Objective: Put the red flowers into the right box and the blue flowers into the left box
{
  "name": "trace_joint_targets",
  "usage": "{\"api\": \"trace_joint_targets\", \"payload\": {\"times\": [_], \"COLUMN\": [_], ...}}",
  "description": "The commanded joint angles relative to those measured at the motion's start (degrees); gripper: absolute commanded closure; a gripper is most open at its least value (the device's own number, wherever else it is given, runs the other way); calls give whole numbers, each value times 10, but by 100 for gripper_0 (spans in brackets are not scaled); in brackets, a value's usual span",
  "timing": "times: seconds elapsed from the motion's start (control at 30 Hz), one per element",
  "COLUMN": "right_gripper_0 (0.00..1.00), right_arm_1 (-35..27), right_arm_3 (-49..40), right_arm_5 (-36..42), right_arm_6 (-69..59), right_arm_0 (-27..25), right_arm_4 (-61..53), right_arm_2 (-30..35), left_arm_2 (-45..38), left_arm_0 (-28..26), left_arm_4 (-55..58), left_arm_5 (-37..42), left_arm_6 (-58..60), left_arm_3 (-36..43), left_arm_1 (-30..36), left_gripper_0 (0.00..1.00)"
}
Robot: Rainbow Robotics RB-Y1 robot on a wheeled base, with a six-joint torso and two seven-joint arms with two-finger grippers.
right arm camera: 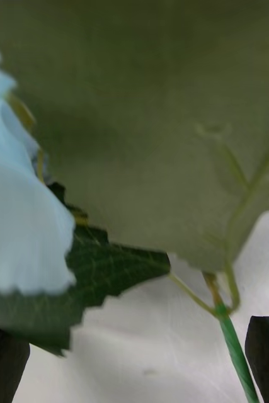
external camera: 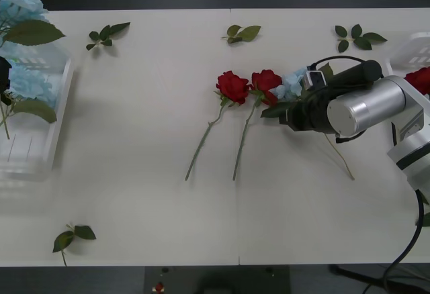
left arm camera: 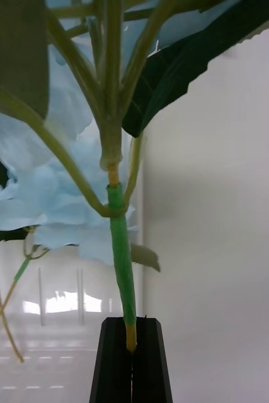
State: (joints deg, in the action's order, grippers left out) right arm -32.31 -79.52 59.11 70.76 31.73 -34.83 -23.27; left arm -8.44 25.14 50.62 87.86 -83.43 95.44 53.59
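Observation:
The robot's right gripper will next take the blue flower by its green stem below the leaves, since thin petals spread wide at the flower's head.
Two red flowers [external camera: 233, 86] [external camera: 267, 80] lie mid-table with stems toward the front edge. Beside them lies a blue flower [external camera: 293, 83], and my right gripper [external camera: 287, 111] hovers low over its leaves. In the right wrist view the right gripper [right arm camera: 134, 368] is open, with the pale petals [right arm camera: 21, 233], a big leaf and the stem [right arm camera: 235, 352] between its black fingers [right arm camera: 266, 356]. The left gripper [left arm camera: 132, 359] is shut on the stem of another blue flower [left arm camera: 118, 245], held over the left box [external camera: 50, 139]. The right box [external camera: 413, 49] holds a red flower [external camera: 420, 79].
Loose leaf sprigs lie at the back left [external camera: 107, 35], back middle [external camera: 243, 33], back right [external camera: 356, 37] and front left [external camera: 72, 235]. Blue flowers [external camera: 27, 82] fill the far end of the left box. The right arm's silver wrist [external camera: 366, 106] reaches in from the right.

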Motion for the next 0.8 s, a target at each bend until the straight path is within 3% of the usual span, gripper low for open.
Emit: {"api": "trace_joint_targets", "payload": {"times": [0.03,0.13,0.2,0.27,0.3,0.33,0.53,0.63,0.8], "right_gripper_0": [2,21,40,52,52,64,94,100,100], "right_arm_1": [7,10,12,13,13,14,9,0,-21], "right_arm_3": [11,21,28,34,34,38,38,38,38], "right_arm_5": [-8,-9,-10,-14,-14,-15,-17,-17,-4], "right_arm_6": [40,46,51,54,54,56,65,72,140], "right_arm_0": [19,26,29,32,32,33,37,40,40], "right_arm_4": [9,9,8,8,8,8,7,-13,-87], "right_arm_2": [3,3,3,2,2,2,2,9,58], "left_arm_2": [-36,-48,-48,-51,-51,-54,-54,-54,-54], "left_arm_0": [-40,-58,-64,-67,-67,-69,-68,-68,-68], "left_arm_4": [-25,-54,-73,-73,-73,-75,-98,-110,-142], "left_arm_5": [2,1,-1,0,0,-4,-37,-44,-65], "left_arm_6": [-25,-21,-14,-10,-10,-7,-6,-6,2], "left_arm_3": [41,41,34,20,20,1,-48,-59,-62], "left_arm_1": [30,29,29,29,29,28,28,29,29], "left_gripper_0": [100,100,100,100,100,100,100,100,100]}}
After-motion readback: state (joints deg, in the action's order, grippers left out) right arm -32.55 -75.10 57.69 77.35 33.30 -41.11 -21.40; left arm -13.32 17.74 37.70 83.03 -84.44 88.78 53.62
